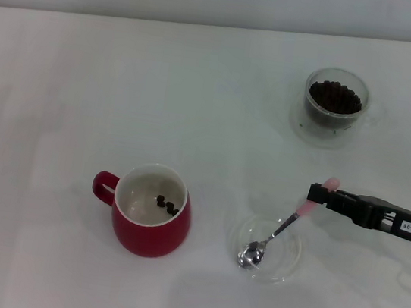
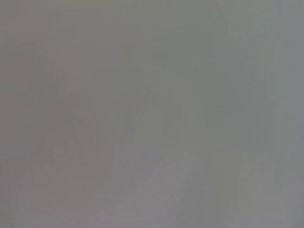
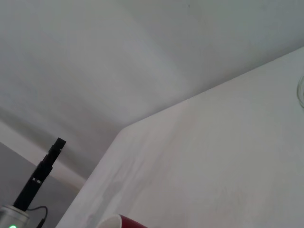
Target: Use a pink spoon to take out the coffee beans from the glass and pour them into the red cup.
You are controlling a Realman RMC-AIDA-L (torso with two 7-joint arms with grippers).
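The spoon's metal bowl rests in the flat clear dish, inside the dish's rim, so it is now time for my right gripper to release the spoon.
The pink spoon leans with its metal bowl resting in a flat clear dish and its pink handle raised. My right gripper reaches in from the right and is shut on the handle's end. The red cup stands at the left front with a few coffee beans inside; its rim also shows in the right wrist view. The glass at the back right holds a heap of coffee beans. My left gripper shows only far off in the right wrist view, parked beyond the table's edge.
The white table has bare surface at the left and between the cup and the glass. A clear saucer lies under the glass. The left wrist view shows only blank grey.
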